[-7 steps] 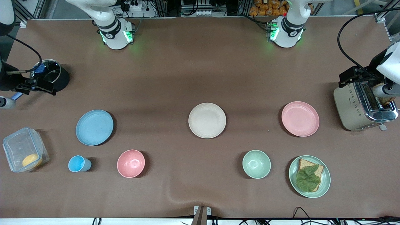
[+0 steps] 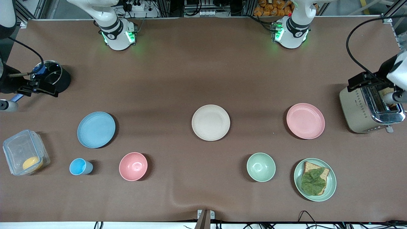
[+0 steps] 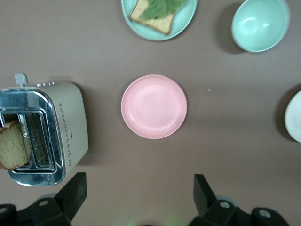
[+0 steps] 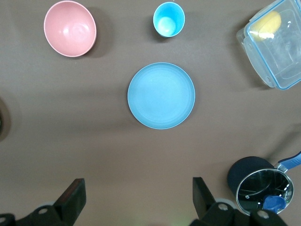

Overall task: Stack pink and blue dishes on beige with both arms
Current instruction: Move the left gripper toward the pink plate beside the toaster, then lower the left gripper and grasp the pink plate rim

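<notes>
My left gripper picks up the pink plate [image 2: 305,121] by its rim next, to stack it on the beige plate.
The beige plate [image 2: 210,122] lies mid-table, with only its edge [image 3: 296,117] showing in the left wrist view. The pink plate [image 2: 305,121] [image 3: 154,106] rests toward the left arm's end, beside the toaster. The blue plate [image 2: 96,129] [image 4: 161,95] rests toward the right arm's end. My left gripper [image 2: 378,86] [image 3: 139,195] hangs high near the toaster, open and empty, apart from the pink plate. My right gripper [image 2: 33,87] [image 4: 138,197] hangs high near the black pot, open and empty, apart from the blue plate.
A toaster [image 2: 370,108] holds a bread slice. A green plate with bread and a leaf [image 2: 314,179] and a green bowl [image 2: 261,167] lie nearer the camera. So do a pink bowl [image 2: 133,166], a blue cup [image 2: 79,166] and a clear container [image 2: 25,156]. A black pot [image 2: 54,78] is there too.
The left hand has shifted slightly at the table's end. The plates have not moved.
</notes>
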Tool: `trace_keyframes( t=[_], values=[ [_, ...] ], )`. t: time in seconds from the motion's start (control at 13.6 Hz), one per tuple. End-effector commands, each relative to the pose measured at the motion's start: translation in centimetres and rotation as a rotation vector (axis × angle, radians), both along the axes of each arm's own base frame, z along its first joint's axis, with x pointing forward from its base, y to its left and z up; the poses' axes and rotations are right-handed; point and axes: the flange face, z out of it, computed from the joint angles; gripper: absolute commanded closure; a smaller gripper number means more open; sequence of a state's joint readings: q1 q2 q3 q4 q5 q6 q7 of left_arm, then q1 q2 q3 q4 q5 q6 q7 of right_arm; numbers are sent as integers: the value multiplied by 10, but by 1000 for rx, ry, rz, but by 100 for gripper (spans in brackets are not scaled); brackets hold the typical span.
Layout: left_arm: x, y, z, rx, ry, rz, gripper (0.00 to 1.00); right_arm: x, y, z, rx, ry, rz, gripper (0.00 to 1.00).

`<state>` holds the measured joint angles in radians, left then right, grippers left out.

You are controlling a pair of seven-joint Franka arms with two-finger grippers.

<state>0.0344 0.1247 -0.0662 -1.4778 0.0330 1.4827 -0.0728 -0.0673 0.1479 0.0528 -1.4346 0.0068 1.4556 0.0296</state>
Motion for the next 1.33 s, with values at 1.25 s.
trace_keyframes(
  t=[1.25],
  values=[
    [-37,101,-390,-25,-40,214,0,1,-1,-18,23,76,-1,0]
  ],
)
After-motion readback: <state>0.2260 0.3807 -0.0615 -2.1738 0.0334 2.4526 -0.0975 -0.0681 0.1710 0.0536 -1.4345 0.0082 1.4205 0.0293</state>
